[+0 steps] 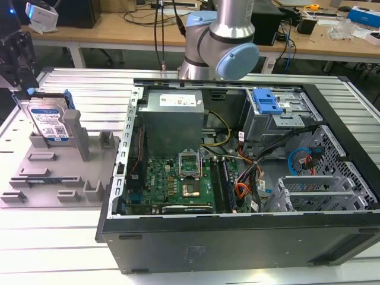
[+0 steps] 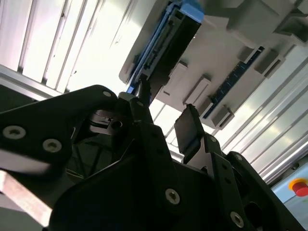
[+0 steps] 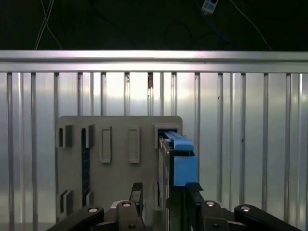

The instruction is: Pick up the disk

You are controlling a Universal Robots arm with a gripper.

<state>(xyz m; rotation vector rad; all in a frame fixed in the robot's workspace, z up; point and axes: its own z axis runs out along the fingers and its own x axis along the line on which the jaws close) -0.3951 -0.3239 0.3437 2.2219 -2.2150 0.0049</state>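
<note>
My gripper should go lower before closing on the disk's blue bar (image 1: 66,98): its fingers are above the bar, short of its sides, and would miss now.
The disk (image 1: 50,122) stands on edge in a slot at the back of the grey tray (image 1: 59,172), at the exterior view's left. It is silver, with a white-and-blue label and a blue side rail (image 3: 185,166). My gripper (image 1: 21,88) hangs just above and behind the disk's top edge. In both wrist views the gripper (image 3: 165,191) is open, and its two black fingers (image 2: 142,96) stand apart, in line with the disk's upper edge (image 2: 168,43). Nothing is held between them. The tray's upright posts (image 1: 74,133) stand close beside the disk.
An open computer case (image 1: 237,166) takes up the middle and the exterior view's right, with a blue-latched drive cage (image 1: 266,101) inside. The arm's base (image 1: 219,41) rises behind it. The slatted metal table (image 1: 71,83) lies under everything. A red button (image 2: 299,185) sits at the table's edge.
</note>
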